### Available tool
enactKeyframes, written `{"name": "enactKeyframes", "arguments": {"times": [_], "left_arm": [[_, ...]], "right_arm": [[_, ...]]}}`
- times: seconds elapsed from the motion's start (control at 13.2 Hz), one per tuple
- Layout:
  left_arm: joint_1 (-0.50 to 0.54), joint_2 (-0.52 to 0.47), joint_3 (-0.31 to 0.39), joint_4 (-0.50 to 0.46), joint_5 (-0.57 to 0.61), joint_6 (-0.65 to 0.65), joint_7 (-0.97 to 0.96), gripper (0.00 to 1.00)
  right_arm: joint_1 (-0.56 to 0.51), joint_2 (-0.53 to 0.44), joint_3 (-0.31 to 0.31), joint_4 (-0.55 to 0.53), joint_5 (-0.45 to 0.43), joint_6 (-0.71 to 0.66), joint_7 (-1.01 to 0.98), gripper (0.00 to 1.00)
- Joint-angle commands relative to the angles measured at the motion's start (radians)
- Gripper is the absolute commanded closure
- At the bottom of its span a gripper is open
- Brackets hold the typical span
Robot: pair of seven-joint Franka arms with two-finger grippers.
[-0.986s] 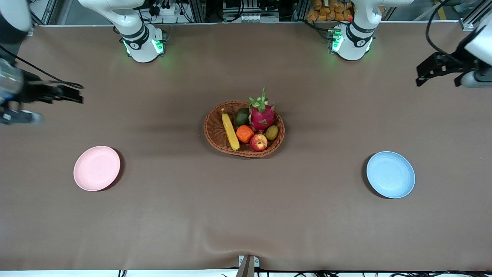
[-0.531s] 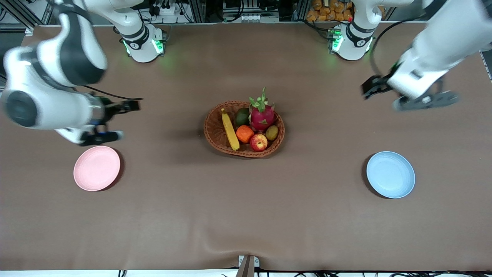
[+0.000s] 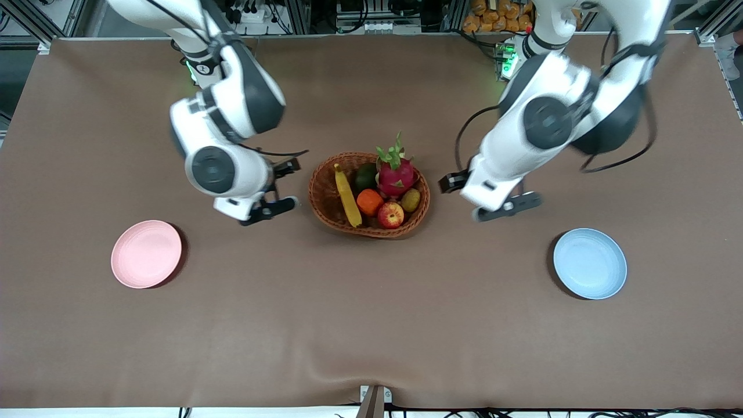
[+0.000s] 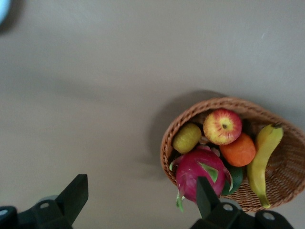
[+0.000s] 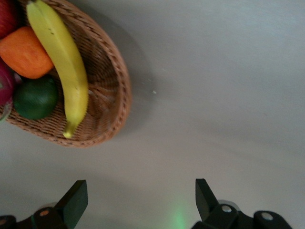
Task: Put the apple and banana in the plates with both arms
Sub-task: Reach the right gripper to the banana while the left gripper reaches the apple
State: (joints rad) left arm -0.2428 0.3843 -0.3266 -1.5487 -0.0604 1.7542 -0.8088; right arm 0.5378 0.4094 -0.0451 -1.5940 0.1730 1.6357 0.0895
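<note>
The right gripper grabs the banana by its stem end [image 3: 339, 174] next, to set the banana on the pink plate [image 3: 146, 253].
The apple [image 3: 390, 215] and the banana [image 3: 347, 195] lie in a brown wicker basket [image 3: 316, 203] at the table's middle. The pink plate [image 3: 146, 253] sits toward the right arm's end and the blue plate [image 3: 590, 263] toward the left arm's end, both empty. My right gripper [image 3: 284, 186] is open and empty above the table beside the basket's banana end. My left gripper [image 3: 482, 194] is open and empty above the table at the basket's other end. The left wrist view shows my left gripper [image 4: 141, 198], the apple [image 4: 222, 126] and the banana [image 4: 263, 157]. The right wrist view shows my right gripper [image 5: 140, 200] and the banana [image 5: 62, 57].
The basket also holds a pink dragon fruit [image 3: 396, 174], an orange fruit [image 3: 369, 201], a dark green fruit [image 3: 365, 174] and a brownish kiwi [image 3: 411, 200]. The apple lies between the orange fruit and the kiwi, at the basket's rim nearest the front camera.
Both arms have swung in from the table's two ends to hang beside the basket, one at each end. The fruit and the plates have not moved.
</note>
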Motion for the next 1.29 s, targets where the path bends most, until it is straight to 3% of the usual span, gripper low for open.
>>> {"name": "enactKeyframes", "arguments": {"times": [0.0,0.23,0.46,0.68,0.83,1.21], "left_arm": [[-0.027,0.091,0.001,0.044,-0.050,0.031,-0.003,0.00],[-0.050,0.136,0.001,0.047,-0.052,0.080,-0.007,0.00],[-0.062,0.179,0.001,0.047,-0.087,0.190,-0.013,0.00],[-0.073,0.208,0.001,0.047,-0.098,0.238,-0.009,0.00],[-0.078,0.229,0.001,0.047,-0.095,0.272,-0.009,0.00],[-0.118,0.286,0.003,0.038,-0.105,0.358,-0.044,0.00]], "right_arm": [[0.066,0.031,-0.012,-0.023,0.014,0.054,0.050,0.00],[0.096,0.034,-0.012,-0.118,0.022,0.203,0.095,0.00],[0.100,0.038,-0.012,-0.173,0.100,0.323,0.095,0.00],[0.152,0.040,-0.012,-0.234,0.102,0.430,0.152,0.00],[0.214,0.046,-0.013,-0.242,0.102,0.466,0.226,0.00],[0.223,0.072,-0.012,-0.277,0.103,0.504,0.262,0.00]]}}
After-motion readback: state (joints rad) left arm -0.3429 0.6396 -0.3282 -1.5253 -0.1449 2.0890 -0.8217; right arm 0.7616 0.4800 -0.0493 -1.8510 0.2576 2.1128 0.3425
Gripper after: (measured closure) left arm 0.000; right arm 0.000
